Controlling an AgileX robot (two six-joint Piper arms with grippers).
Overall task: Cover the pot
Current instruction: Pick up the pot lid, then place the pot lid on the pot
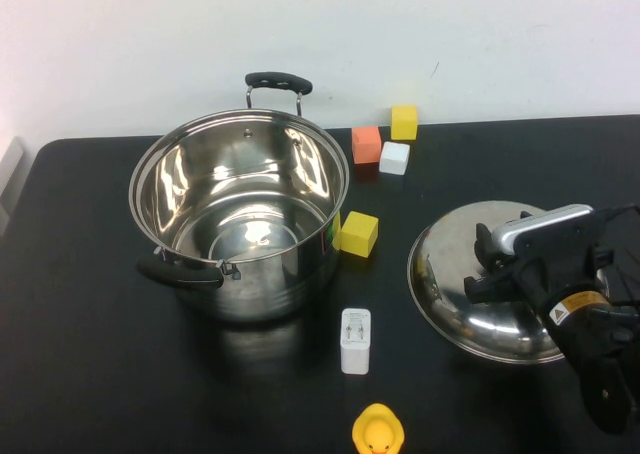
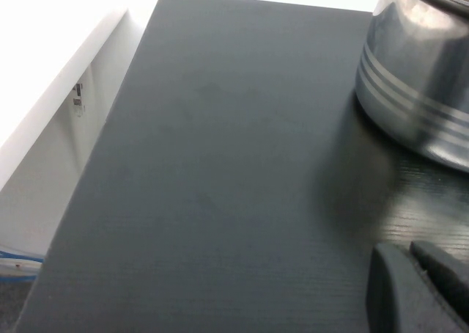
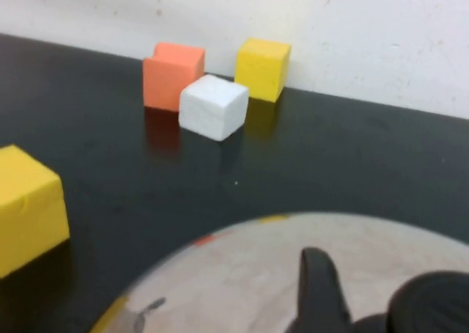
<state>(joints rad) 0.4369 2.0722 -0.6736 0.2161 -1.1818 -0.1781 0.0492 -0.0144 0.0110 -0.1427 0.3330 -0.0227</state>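
I need to grab the lid's narrow black knob (image 3: pixel 434 304) with my right gripper next, because the steel dome is far wider than my fingertips.
The pot (image 1: pixel 270 284) stands open and upright at the table's left centre, one black handle to the back and one at the front left. Its steel side also shows in the left wrist view (image 2: pixel 418 69). The domed steel lid (image 1: pixel 450 274) lies on the table at the right. My right gripper (image 1: pixel 482 264) is low over the lid, open, its fingers spread either side of the middle. In the right wrist view one finger (image 3: pixel 316 282) stands beside the lid's black knob (image 3: pixel 432 304). My left gripper (image 2: pixel 407 251) is shut and empty, in front of the pot, out of the high view.
A yellow cube (image 1: pixel 358 234) sits against the pot's right side. Orange (image 1: pixel 366 144), white (image 1: pixel 395 157) and yellow (image 1: pixel 404 122) cubes stand at the back. A white charger (image 1: pixel 355 340) and a rubber duck (image 1: pixel 378 432) lie in front between pot and lid.
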